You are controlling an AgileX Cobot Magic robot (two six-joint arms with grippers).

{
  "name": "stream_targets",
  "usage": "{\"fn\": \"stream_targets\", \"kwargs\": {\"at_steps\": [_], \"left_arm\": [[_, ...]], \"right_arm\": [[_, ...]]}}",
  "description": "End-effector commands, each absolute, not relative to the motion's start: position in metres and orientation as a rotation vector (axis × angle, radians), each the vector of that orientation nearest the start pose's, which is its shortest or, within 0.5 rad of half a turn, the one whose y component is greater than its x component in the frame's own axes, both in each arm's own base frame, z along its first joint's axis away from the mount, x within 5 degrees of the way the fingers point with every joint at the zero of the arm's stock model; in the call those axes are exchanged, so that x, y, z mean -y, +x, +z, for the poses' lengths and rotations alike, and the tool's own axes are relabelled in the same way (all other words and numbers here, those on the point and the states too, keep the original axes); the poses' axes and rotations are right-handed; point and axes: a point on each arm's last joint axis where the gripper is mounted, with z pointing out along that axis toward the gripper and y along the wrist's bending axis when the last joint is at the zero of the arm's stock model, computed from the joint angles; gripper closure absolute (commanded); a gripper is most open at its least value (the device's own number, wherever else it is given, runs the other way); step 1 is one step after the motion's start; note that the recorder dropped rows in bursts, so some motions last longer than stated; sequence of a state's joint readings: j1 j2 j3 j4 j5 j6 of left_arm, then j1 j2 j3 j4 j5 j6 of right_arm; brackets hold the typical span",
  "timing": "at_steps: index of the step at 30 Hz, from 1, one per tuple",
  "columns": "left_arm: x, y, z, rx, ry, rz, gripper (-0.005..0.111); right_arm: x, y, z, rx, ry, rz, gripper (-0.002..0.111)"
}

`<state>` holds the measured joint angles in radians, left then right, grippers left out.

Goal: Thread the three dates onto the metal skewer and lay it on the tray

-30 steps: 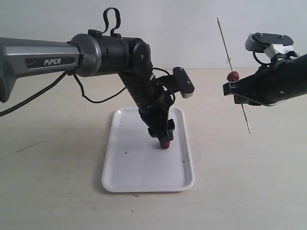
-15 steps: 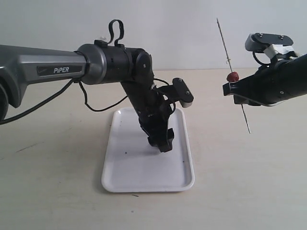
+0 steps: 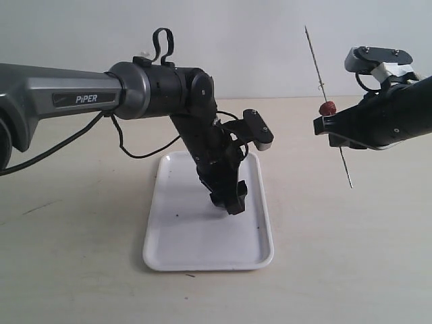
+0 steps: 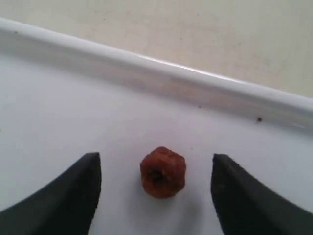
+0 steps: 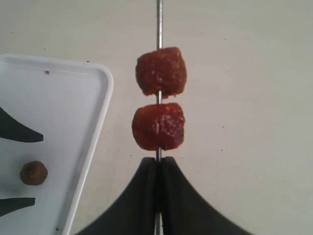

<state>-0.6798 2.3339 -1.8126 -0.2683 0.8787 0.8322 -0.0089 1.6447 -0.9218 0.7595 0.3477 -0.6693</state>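
Observation:
The left gripper should add the last date to the metal skewer, so next it should grab the loose date by its round middle (image 4: pixel 163 172).
The white tray (image 3: pixel 182 236) lies on the table's middle. One loose date (image 4: pixel 163 172) sits on it near the rim, between the open fingers of my left gripper (image 4: pixel 156 161), with a gap on each side. In the exterior view the left gripper (image 3: pixel 233 201) points down at the tray and hides that date. My right gripper (image 5: pixel 157 160) is shut on the metal skewer (image 5: pixel 159 49), held nearly upright off the tray's right side. Two dates (image 5: pixel 161 71) (image 5: pixel 158 126) are threaded on it just beyond the fingertips. The right gripper (image 3: pixel 324 125) and skewer (image 3: pixel 314 57) also show in the exterior view.
A black cable (image 3: pixel 142 145) loops from the left arm down behind the tray. The beige table (image 3: pixel 67 270) stretches on all sides of the tray. The skewer's lower tip (image 3: pixel 349 182) hangs above the table at the right.
The left arm has shifted slightly and its gripper now covers the loose date in the exterior view. The right arm and skewer have stayed still.

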Motion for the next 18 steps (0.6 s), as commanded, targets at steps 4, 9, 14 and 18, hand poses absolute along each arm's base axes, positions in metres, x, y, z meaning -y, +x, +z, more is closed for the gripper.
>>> {"fn": "stream_targets", "kwargs": {"at_steps": [4,9,14,18], "left_arm": [[0.3226,0.3664,0.1221,-2.236,1.745,-0.281,0.049],[0.3176,0.3671,0.1206,-2.279,1.747,-0.215,0.049],[0.3192,0.3666,0.1210,-2.285,1.726,-0.244,0.049],[0.3207,0.3657,0.1214,-2.295,1.708,-0.274,0.049]], "right_arm": [[-0.0178,0.3293,0.2034,-2.454,-0.025,0.317,0.108],[-0.0178,0.3293,0.2034,-2.454,-0.023,0.318,0.108],[-0.0178,0.3293,0.2034,-2.454,-0.023,0.318,0.108],[-0.0180,0.3292,0.2034,-2.455,-0.023,0.320,0.108]]}}
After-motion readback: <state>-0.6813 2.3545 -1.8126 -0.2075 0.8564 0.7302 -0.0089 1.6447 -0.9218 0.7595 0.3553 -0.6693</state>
